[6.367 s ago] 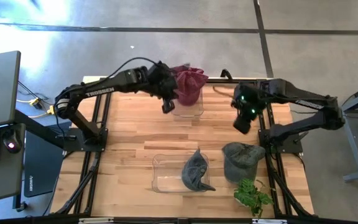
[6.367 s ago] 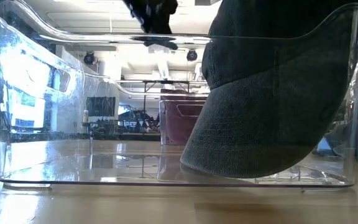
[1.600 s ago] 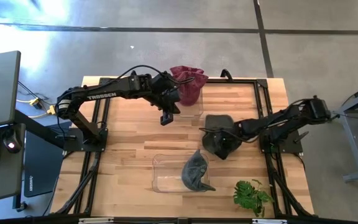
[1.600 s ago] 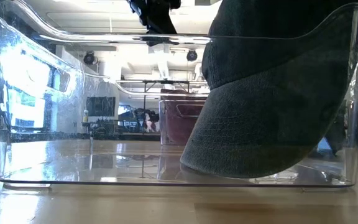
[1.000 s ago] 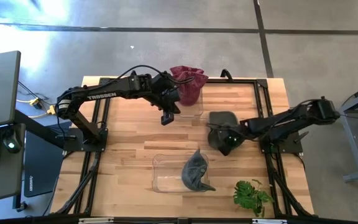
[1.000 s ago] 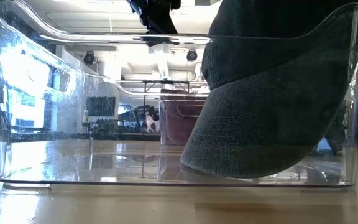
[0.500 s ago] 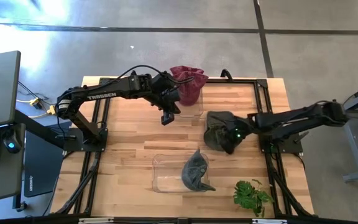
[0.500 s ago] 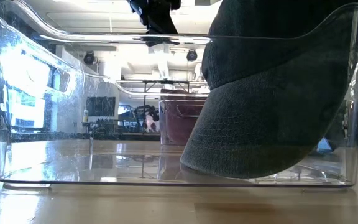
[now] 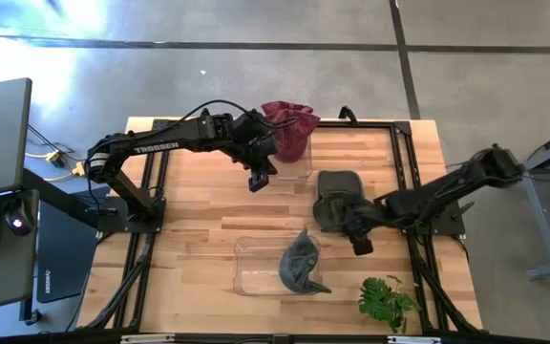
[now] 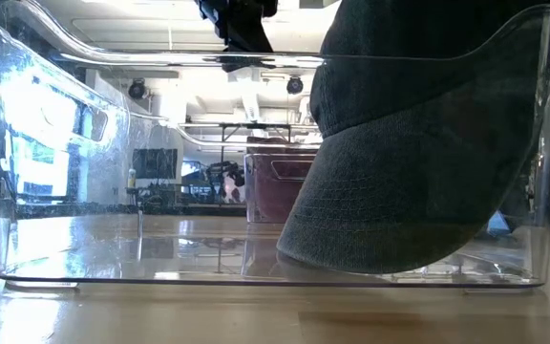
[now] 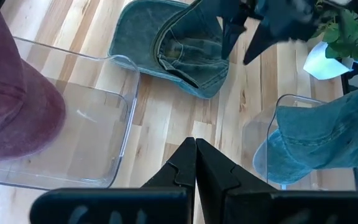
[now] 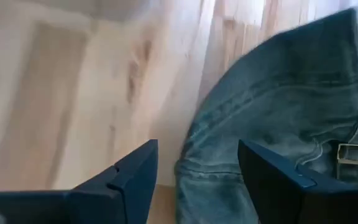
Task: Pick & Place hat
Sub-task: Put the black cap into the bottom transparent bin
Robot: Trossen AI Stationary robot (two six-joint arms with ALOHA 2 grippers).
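Observation:
The right gripper grabs the dark denim hat by its rim next, to carry the hat into the near clear bin.
A dark denim hat lies on the table right of centre, hollow side up. My right gripper is open just off its near side; in the right wrist view the hat shows beyond the spread fingers, and I see no touch. A second grey-blue hat leans inside the near clear bin, its brim on the bin floor. A maroon hat sits in the far clear bin. My left gripper is shut and hovers beside the far bin.
A small green plant in a white pot stands near the table's near right corner. Black frame rails run along both sides of the wooden top. Bare wood lies left of the near bin.
My right gripper has moved from over the denim hat toward the table's near edge. The hat, bunched at the gripper half a second ago, now lies on the table apart from it, spread with its hollow side up.

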